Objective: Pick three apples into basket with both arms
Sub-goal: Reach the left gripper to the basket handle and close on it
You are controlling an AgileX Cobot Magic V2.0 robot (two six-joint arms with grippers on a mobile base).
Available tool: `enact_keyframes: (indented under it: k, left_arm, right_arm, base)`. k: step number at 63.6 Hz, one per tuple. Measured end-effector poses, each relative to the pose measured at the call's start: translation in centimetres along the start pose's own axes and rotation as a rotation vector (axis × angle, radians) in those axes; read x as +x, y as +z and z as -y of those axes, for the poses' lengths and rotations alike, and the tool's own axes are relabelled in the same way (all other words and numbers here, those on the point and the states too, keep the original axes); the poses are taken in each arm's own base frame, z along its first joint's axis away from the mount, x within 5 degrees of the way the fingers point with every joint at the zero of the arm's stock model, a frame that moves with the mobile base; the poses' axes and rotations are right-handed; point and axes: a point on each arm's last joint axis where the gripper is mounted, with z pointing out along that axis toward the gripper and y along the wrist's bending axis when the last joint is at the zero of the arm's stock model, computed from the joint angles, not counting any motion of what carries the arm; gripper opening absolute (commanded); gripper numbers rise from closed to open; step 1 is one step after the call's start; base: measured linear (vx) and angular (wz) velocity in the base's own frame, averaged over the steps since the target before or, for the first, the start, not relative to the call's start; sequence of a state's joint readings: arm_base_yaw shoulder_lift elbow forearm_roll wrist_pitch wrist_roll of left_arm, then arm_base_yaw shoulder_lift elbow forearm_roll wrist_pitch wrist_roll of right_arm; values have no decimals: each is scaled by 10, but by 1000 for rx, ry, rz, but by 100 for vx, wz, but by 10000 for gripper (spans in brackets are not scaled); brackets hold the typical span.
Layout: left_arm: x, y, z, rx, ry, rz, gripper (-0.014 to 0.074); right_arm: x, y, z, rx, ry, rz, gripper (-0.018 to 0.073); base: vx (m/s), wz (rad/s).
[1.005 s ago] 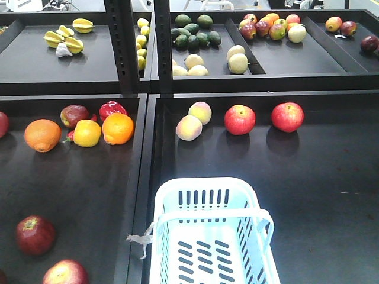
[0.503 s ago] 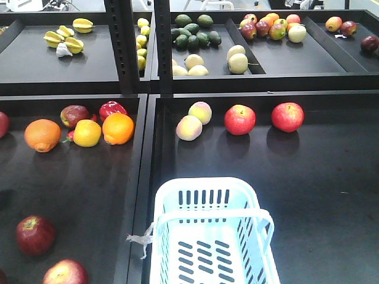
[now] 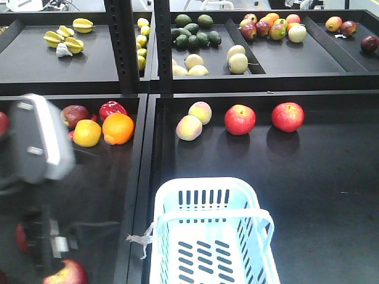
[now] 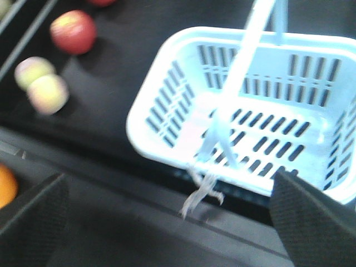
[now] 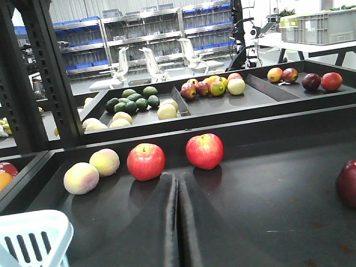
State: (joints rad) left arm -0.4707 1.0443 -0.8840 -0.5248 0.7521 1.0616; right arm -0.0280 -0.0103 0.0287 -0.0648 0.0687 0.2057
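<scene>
My left gripper grabs the basket by its handle [image 3: 208, 216] next, so that the white basket's slotted body [image 3: 208, 254] stays free to take three apples.
The white slotted basket [image 3: 204, 184] stands empty at the front centre, its handle [image 3: 207, 216] lying across it. Two bright red apples [image 3: 240, 119] [image 3: 288, 116] sit behind it in the right tray. In the left tray are a dark apple [image 3: 75, 113], a red apple [image 3: 66, 274] at the bottom edge, and a maroon apple [image 3: 22, 236] half hidden by my blurred left arm [image 3: 38, 142]. My left gripper [image 4: 167, 222] is open and empty, beside the basket [image 4: 136, 119]. My right gripper [image 5: 178, 222] is shut and empty, low over the tray before the two apples [image 5: 146, 161] [image 5: 204, 151].
Two peaches [image 3: 194, 120] lie left of the red apples. An orange [image 3: 118, 128], a yellow fruit [image 3: 87, 132] and a red pepper [image 3: 111, 109] sit in the left tray. A dark apple [image 5: 347, 183] is at the right wrist view's right edge. Raised tray walls, an upright post [image 3: 121, 47] and back shelves of fruit surround this.
My left arm has swung into the front view on the left, now covering one orange and part of the maroon apple. Basket and fruit have not moved.
</scene>
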Motion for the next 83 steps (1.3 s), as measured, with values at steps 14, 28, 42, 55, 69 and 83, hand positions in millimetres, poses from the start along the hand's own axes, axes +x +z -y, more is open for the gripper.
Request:
enact_keyframes:
  k: [14,28,42,55,69,83]
  left_arm:
    - [-13,52,14,81,106,-7,684]
    - [-17,94,32,140,203,-53,680]
    - [-43,116,26,132,256,-26,671]
    - [-55,146,18,167,256,-58,648]
    - [-51,178,14,215,304,-143,618]
    - [-52,188,13,237,310,-165,489]
  right_arm:
    - [0,0,0,0,0,0,-9]
    - [0,0,0,0,0,0,-9]
    - [0,0,0,0,0,0,-9]
    - [0,0,0,0,0,0,-9]
    - [0,0,0,0,0,0,-9]
    - [0,0,0,0,0,0,-9]
  base:
    - [0,0]
    - [0,0]
    - [0,0]
    - [0,0]
    - [0,0]
    - [0,0]
